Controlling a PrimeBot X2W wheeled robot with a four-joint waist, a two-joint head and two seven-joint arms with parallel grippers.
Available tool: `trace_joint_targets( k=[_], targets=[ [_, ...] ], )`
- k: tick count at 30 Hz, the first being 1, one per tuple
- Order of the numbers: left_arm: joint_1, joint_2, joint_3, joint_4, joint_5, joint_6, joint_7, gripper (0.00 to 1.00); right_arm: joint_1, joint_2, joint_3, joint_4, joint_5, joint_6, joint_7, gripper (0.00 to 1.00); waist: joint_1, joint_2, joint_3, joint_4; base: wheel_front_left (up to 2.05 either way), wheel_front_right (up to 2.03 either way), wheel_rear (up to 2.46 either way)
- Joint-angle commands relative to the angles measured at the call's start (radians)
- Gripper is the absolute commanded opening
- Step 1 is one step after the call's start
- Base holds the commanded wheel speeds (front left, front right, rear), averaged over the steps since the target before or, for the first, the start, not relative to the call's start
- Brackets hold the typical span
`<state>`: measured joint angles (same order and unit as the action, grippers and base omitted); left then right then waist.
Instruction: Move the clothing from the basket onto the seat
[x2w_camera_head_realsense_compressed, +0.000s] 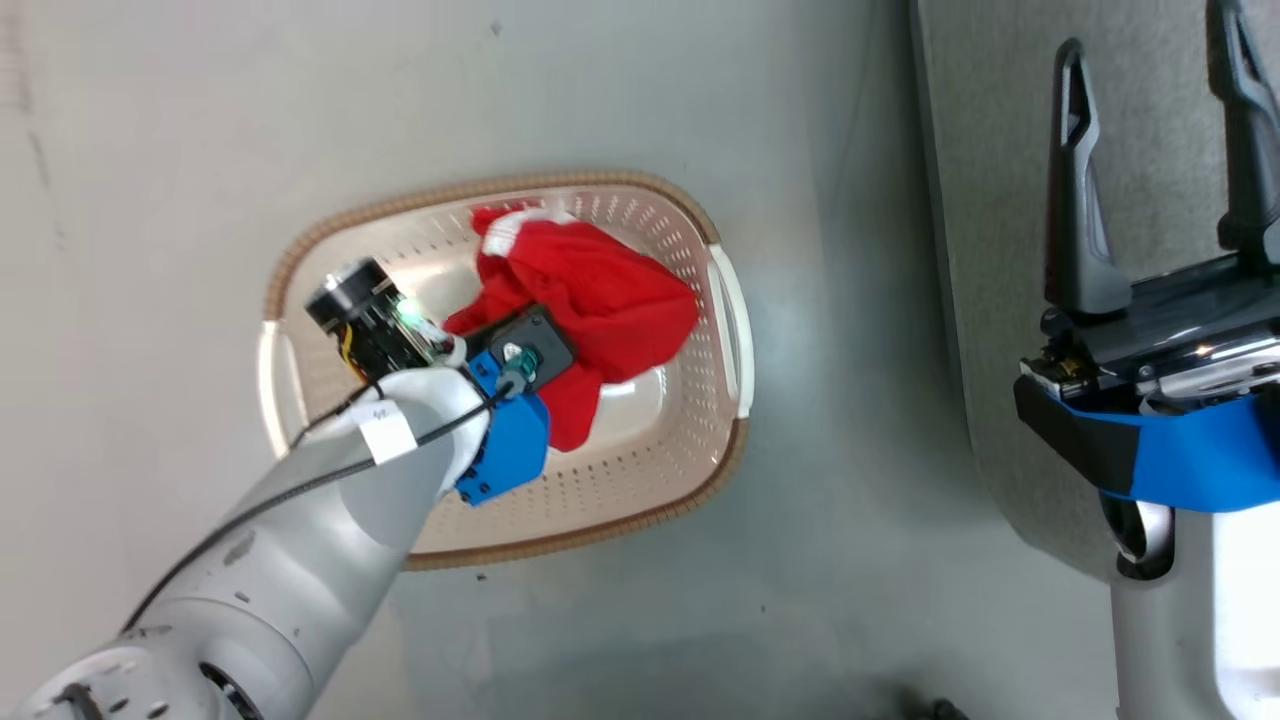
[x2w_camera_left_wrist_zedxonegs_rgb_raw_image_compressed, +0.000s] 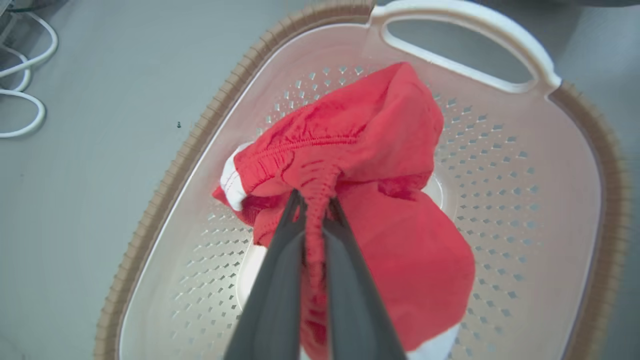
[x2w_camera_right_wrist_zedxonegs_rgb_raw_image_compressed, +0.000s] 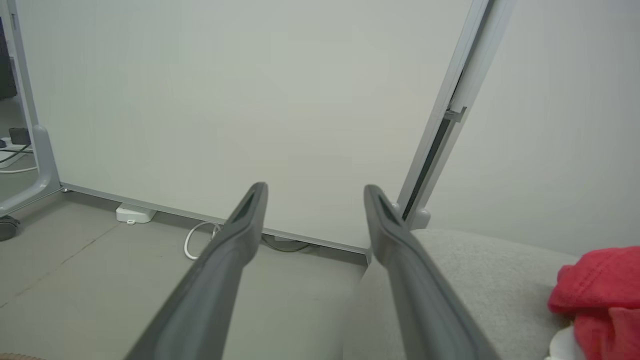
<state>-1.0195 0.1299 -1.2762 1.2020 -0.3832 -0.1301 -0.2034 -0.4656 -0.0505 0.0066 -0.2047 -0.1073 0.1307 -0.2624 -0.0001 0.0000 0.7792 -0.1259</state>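
Observation:
Next, my right gripper grabs the red garment by a smooth fold of its cloth, to get it from the basket onto the seat.
A red garment with white trim lies bunched in the cream basket on the floor. My left gripper is shut on a gathered fold of that red garment, its fingers pinching the elastic band inside the basket. My right gripper stands open over the grey seat at the right, nothing between its fingers. Another red garment lies on the seat at the lower right of the right wrist view.
The grey floor separates basket and seat. White cables lie on the floor beside the basket. A white wall panel with a metal post and floor cables stand beyond the seat.

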Motion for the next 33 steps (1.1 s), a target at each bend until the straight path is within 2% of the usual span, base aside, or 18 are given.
trace_joint_targets(
  k=[1, 8, 13, 22, 33],
  targets=[
    [0.020, -0.008, 0.002, -0.006, -0.033, 0.000, -0.020, 0.00, 0.024, 0.000, -0.004, 0.015, 0.001, 0.000, -0.004, 1.00, 0.0001, 0.0000, -0.080, 0.033, 0.00, 0.00, 0.00],
    [0.068, -0.016, 0.025, -0.037, -0.135, 0.000, -0.059, 0.00, 0.074, 0.000, -0.011, 0.066, 0.011, 0.000, -0.004, 1.00, 0.0001, 0.0000, -0.213, 0.064, 0.00, 0.00, 0.00],
    [0.098, 0.001, 0.090, -0.107, -0.180, 0.001, -0.063, 0.00, 0.111, 0.000, -0.016, 0.094, 0.016, 0.000, -0.004, 1.00, 0.0001, 0.0000, -0.298, 0.084, 0.00, 0.00, 0.00],
    [0.183, 0.047, 0.238, -0.288, -0.154, 0.037, -0.063, 0.00, 0.176, 0.000, -0.015, 0.138, 0.023, 0.000, -0.004, 1.00, 0.0001, 0.0000, -0.427, 0.119, 0.00, 0.00, 0.00],
    [0.255, 0.061, 0.413, -0.445, -0.114, 0.050, -0.063, 0.00, 0.224, 0.000, -0.007, 0.157, 0.049, 0.000, -0.004, 1.00, 0.0001, 0.0000, -0.527, 0.148, 0.00, 0.00, 0.00]
  ],
)
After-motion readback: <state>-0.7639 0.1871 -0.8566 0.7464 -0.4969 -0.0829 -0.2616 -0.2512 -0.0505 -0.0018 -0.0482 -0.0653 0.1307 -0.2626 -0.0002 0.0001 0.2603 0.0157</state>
